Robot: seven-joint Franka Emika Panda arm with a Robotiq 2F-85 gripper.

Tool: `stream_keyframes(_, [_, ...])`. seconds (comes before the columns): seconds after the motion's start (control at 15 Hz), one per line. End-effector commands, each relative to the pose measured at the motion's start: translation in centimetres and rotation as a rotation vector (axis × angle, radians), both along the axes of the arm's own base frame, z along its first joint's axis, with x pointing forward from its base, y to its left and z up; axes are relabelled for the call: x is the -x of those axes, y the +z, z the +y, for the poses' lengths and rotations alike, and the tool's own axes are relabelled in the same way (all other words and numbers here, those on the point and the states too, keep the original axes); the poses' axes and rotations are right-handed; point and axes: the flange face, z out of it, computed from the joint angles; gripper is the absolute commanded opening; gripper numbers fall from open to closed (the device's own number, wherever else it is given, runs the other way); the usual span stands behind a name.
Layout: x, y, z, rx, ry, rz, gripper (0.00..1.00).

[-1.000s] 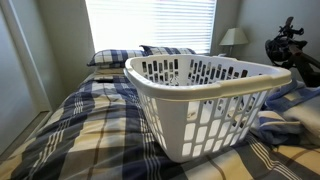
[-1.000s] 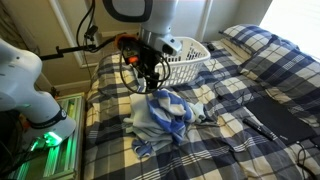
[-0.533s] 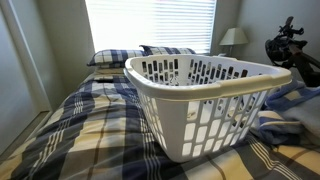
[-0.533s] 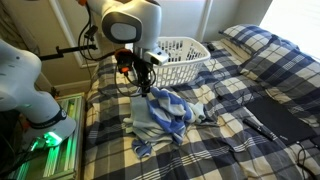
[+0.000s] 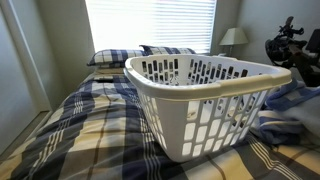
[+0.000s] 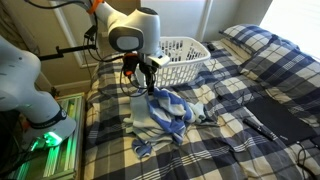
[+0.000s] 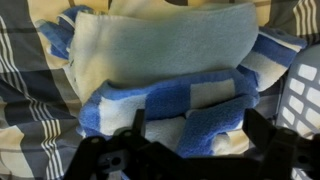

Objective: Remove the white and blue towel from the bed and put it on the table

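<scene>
I need to move my gripper about 7 cm outward and about 6 cm lower before I close it on the blue fold, because my fingers stop above the fold in the wrist view.
The white and blue towel (image 6: 163,114) lies crumpled on the plaid bed (image 6: 240,90), beside the basket. In the wrist view the towel (image 7: 165,60) fills the frame, with a blue fold between my fingers. My gripper (image 6: 148,86) hangs above the towel's far part, toward the basket; in the wrist view the gripper (image 7: 195,125) is open, its fingers on either side of the blue fold and not closed on it. In an exterior view the towel (image 5: 283,128) shows only as a corner behind the basket.
A white laundry basket (image 6: 180,55) stands on the bed right behind the gripper and fills an exterior view (image 5: 200,95). Plaid pillows (image 5: 120,57) lie at the head. A lamp (image 5: 234,38) stands by the window. A dark laptop (image 6: 275,115) lies on the bed.
The arm has swung lower and toward the towel; the gripper has come down but is still above the towel, over its far part. The towel has not moved.
</scene>
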Motion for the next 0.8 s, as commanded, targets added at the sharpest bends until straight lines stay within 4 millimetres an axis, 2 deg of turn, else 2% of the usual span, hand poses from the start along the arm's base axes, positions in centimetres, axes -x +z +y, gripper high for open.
stream_keyframes(0.0, [-2.5,-2.6,0.0,-0.009,-0.071,-0.054,1.0])
stream_keyframes(0.07, [-3.0,-3.1,0.0,-0.003,-0.077,-0.06,1.0])
stream_keyframes(0.13, [-3.5,-3.6,0.1,-0.003,-0.076,-0.072,0.75])
stream_keyframes(0.27, [-4.4,-4.3,0.5,-0.003,-0.067,-0.109,0.66])
stream_keyframes(0.33, [-4.8,-4.7,0.7,-0.007,-0.059,-0.114,0.57])
stream_keyframes(0.73, [-5.6,-6.2,1.3,-0.006,-0.019,-0.11,0.16])
